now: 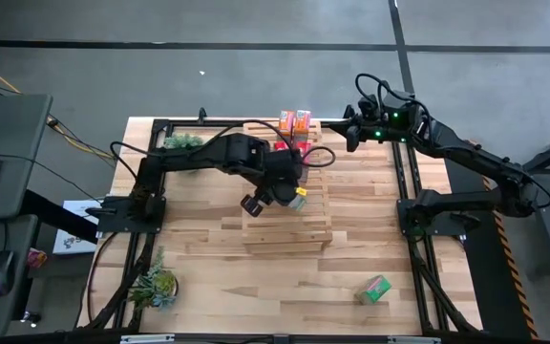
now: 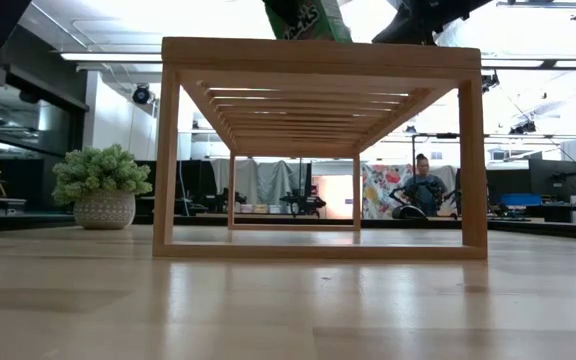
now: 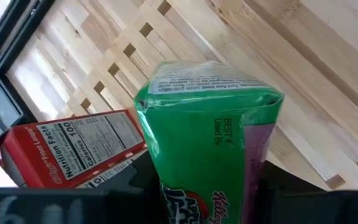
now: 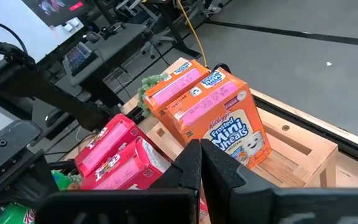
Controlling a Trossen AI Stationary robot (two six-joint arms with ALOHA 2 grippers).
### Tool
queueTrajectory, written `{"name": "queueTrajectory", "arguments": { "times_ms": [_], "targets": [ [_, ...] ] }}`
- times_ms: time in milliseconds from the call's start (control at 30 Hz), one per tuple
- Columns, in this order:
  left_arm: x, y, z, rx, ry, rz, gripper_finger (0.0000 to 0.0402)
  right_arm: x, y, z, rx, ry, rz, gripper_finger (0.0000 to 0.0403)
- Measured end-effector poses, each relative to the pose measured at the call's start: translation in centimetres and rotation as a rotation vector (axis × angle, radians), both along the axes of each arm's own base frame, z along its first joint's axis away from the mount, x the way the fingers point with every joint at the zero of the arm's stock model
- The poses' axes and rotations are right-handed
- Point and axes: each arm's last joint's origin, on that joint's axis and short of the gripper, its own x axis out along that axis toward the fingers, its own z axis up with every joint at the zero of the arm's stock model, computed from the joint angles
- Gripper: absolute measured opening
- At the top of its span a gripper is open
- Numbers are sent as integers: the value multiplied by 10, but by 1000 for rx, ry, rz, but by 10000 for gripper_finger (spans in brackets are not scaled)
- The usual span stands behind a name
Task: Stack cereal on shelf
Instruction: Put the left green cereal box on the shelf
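I should open my left gripper now, because the green box [image 3: 207,118] is low over the slats beside the red box and would stand.
My left gripper [image 1: 289,191] hovers over the middle of the light-wood slatted shelf [image 1: 289,229], shut on a green cereal box [image 3: 210,143]. That box also shows above the shelf's top [image 2: 318,55] in the low view. Two red boxes [image 4: 123,155] and two orange boxes [image 4: 222,118] stand on the shelf's far end, bottoms on the slats. A second green box [image 1: 377,289] lies on the tabletop near the right near corner. My right gripper [image 4: 202,163] is shut and empty, just right of the orange boxes [image 1: 295,121]. My left gripper pinches the green cereal box between its two fingers, one on each of the box's broad sides near the upper end [image 3: 185,193]. The fingers come from above. The box is lifted clear of the shelf's slats, its top flap end [image 3: 204,81] facing the wrist.
Two small potted plants stand on the table, one at the far left [image 1: 181,140] and one at the near left [image 1: 156,285]. Black frame rails run along the table's left and right edges. Bare slats lie on the shelf's near half [image 1: 285,239].
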Motion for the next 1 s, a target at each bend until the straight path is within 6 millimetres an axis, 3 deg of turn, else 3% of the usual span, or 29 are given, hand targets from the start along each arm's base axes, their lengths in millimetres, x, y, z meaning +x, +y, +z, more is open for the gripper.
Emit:
{"name": "queueTrajectory", "arguments": {
  "times_ms": [300,733,1000],
  "targets": [
    [0,0,0,3,2,-4,144,0,0,0,-24,9,8,1],
    [6,4,3,71,-66,8,218,0,0,0,-38,14,12,1],
    [6,3,4,75,-77,37,221,0,0,0,-38,14,12,1]
  ]
}}
